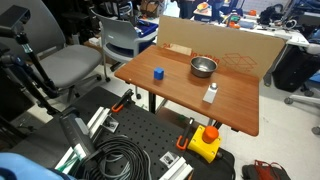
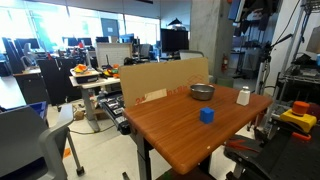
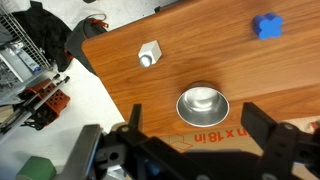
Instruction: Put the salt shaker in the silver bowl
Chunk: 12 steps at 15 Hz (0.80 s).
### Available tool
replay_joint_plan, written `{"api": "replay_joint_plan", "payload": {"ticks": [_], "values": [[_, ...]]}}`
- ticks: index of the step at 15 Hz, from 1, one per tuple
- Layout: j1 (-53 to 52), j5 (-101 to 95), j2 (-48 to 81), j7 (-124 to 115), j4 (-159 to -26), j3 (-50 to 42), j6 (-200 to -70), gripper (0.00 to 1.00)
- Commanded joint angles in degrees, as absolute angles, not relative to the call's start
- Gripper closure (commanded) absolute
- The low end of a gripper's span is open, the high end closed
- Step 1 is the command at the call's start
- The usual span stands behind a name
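My gripper reaches the salt shaker from above next and grips its top, so its base stays free to set it upright inside the silver bowl [image 1: 203, 66].
The salt shaker [image 1: 210, 93] is small, white and upright on the brown table [image 1: 180, 95], near its edge. It also shows in the other exterior view [image 2: 243, 96] and from above in the wrist view [image 3: 149, 54]. The silver bowl [image 1: 203, 66] sits empty near the cardboard, and shows in the other exterior view [image 2: 202, 91] and the wrist view [image 3: 203, 103]. My gripper [image 3: 197, 128] is open and empty, high above the table, its two black fingers straddling the bowl's image. It does not show in the exterior views.
A small blue cross-shaped block [image 1: 158, 72] lies on the table apart from the bowl [image 3: 268, 26]. A cardboard sheet [image 1: 230, 45] stands along the table's far edge. A yellow box with a red button [image 1: 205, 143], cables [image 1: 120, 160] and chairs [image 1: 70, 65] surround the table.
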State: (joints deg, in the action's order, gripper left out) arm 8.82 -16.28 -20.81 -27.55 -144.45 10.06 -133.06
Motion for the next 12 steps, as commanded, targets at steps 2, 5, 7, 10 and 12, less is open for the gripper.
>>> {"api": "replay_joint_plan", "payload": {"ticks": [2,5,7,10,12], "values": [[7.94,-14.26,-10.1,-17.88,-140.15,3.54,-138.99,0.0],[7.79,-12.87,-3.09,-11.16,-137.9,0.21,-141.5,0.0],[7.79,-13.04,0.92,-8.61,-136.06,-1.22,-141.42,0.0],[7.63,-13.91,5.96,-5.31,-133.46,-2.77,-139.88,0.0],[7.37,-14.63,8.86,-3.63,-131.91,-3.44,-139.08,0.0]]}}
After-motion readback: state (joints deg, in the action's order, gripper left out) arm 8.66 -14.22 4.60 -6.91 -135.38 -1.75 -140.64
